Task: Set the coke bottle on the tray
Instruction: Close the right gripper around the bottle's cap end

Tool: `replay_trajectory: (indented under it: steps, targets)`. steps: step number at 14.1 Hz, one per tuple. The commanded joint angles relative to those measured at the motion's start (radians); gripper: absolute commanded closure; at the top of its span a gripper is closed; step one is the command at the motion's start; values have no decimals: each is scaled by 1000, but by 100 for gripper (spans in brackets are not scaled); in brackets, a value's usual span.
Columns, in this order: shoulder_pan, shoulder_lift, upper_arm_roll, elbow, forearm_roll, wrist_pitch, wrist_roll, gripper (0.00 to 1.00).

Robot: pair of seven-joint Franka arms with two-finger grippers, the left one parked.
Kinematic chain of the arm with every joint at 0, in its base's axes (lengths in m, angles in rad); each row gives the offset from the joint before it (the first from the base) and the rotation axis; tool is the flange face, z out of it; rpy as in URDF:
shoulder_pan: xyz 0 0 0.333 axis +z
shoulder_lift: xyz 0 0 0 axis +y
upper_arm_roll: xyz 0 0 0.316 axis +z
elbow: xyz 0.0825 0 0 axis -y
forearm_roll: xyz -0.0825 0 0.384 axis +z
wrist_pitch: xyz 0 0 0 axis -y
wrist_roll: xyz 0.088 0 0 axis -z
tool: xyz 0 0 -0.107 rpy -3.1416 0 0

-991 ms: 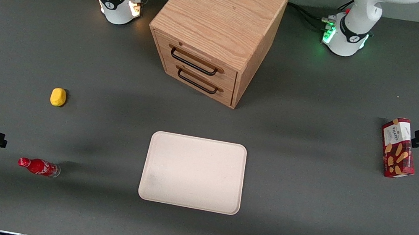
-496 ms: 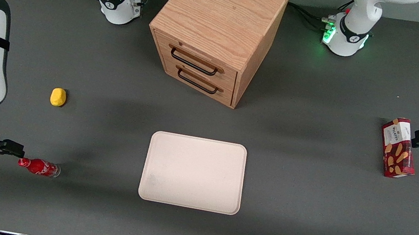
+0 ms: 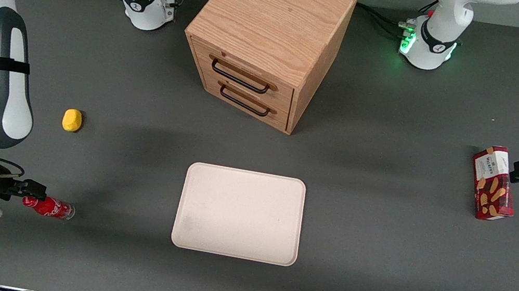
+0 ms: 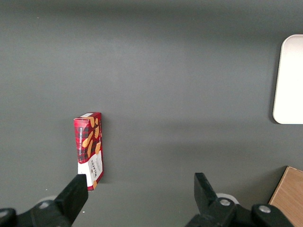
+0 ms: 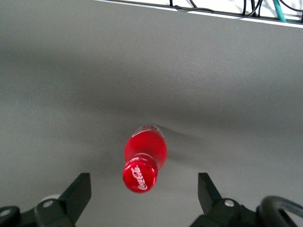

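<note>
Next, my right gripper grabs the coke bottle by its red cap end (image 5: 140, 175) to set it onto the tray.
The coke bottle (image 3: 50, 207) stands upright on the grey table, toward the working arm's end, cap pointing up. The right gripper (image 3: 22, 202) sits low at the cap end, open, one finger on each side of the bottle's axis. In the right wrist view the red cap and body of the coke bottle (image 5: 143, 158) show just ahead of the open gripper (image 5: 143, 191), with nothing touching the fingers (image 5: 79, 190). The cream-white tray (image 3: 240, 213) rests flat near the table's middle, beside the bottle and well apart from it; its corner shows as the tray (image 4: 289, 80).
A wooden two-drawer cabinet (image 3: 267, 36) stands farther from the camera than the tray. A small yellow object (image 3: 72, 120) lies farther back than the bottle. A red snack box (image 3: 493, 183) lies toward the parked arm's end, also the snack box (image 4: 89, 150).
The right arm has come down toward the bottle, bringing the open gripper closer to the cap. The bottle and tray have stayed put.
</note>
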Motion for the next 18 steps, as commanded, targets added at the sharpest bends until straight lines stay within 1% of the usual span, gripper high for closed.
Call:
replay_trajectory:
  steps: [1,4,10,11,12,13,14,16,18]
  targets:
    - [1,3,2,-22,20,37,-34,0]
    - [2,14,2,-23,50,69,-64,0]
    - [1,14,2,-22,53,76,-83,0]
    - [1,14,2,-22,53,76,-84,4]
    - [1,14,2,-22,52,76,-93,17]
    - [1,14,2,-22,52,76,-119,27]
    - [-1,14,2,-22,52,76,-136,44]
    - [-2,13,2,-22,52,74,-141,67]
    - [-2,13,2,-22,50,73,-141,83]
